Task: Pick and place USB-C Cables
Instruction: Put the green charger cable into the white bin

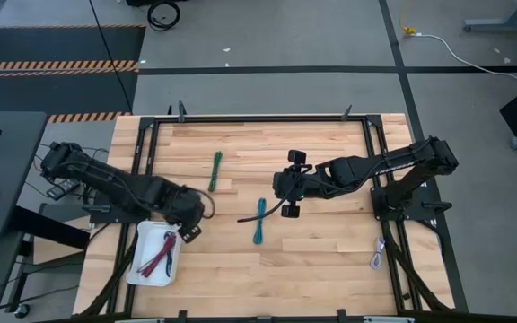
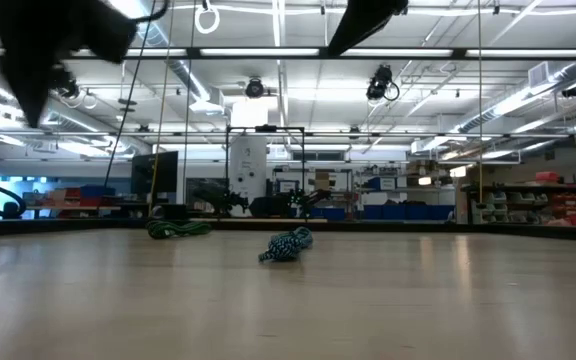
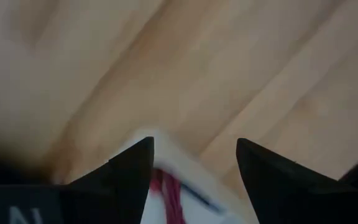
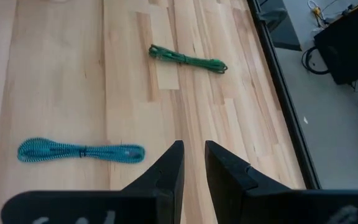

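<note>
I will next grab the green cable (image 1: pixel 215 170) by its gathered strands with my left gripper, so that I can put the cable in the white tray (image 1: pixel 142 269).
My left gripper (image 1: pixel 189 230) hovers open over the far right corner of the white tray (image 1: pixel 142 269). Its wrist view shows that corner (image 3: pixel 166 149) and a dark red cable (image 3: pixel 166 193) between the fingers. In the tray lie a dark red bundle (image 1: pixel 157 256) and a black one (image 1: pixel 165 239). The green cable (image 1: pixel 215 170) (image 4: pixel 188 60) and the teal cable (image 1: pixel 259 221) (image 4: pixel 79 151) (image 2: pixel 288 244) lie flat on the wood. A pale grey cable (image 1: pixel 377 258) rests by the right frame rail. My right gripper (image 1: pixel 279 186) (image 4: pixel 194 163) hangs above the table's middle, nearly shut with a narrow gap, holding nothing.
A black metal frame (image 1: pixel 258 118) runs round the wooden table top. Bare wood lies between the two cables and toward the near edge (image 1: pixel 276 287). In the low view both arms hang high above the board, at the picture's top.
</note>
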`<state>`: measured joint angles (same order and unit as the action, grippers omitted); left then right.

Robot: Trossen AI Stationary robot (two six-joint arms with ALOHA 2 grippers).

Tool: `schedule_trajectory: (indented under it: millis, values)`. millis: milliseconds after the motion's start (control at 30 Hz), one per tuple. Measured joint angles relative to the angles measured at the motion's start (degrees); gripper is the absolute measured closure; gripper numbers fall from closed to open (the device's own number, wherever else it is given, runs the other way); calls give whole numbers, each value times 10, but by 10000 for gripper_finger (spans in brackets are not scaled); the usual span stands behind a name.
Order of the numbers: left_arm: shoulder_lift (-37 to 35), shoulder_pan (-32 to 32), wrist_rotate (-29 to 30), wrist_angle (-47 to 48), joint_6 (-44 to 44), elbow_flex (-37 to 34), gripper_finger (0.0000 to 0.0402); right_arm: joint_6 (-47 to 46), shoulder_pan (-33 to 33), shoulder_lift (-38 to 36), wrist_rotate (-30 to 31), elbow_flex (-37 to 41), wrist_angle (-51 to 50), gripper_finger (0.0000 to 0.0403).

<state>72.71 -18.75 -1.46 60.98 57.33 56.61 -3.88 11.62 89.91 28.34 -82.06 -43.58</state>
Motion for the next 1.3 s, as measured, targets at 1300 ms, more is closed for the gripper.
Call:
schedule_trajectory:
  millis: [1300]
  values:
    - [234, 429, 103, -203, -241, 31, 205, -31, 67, 0, -57, 0, -33, 331]
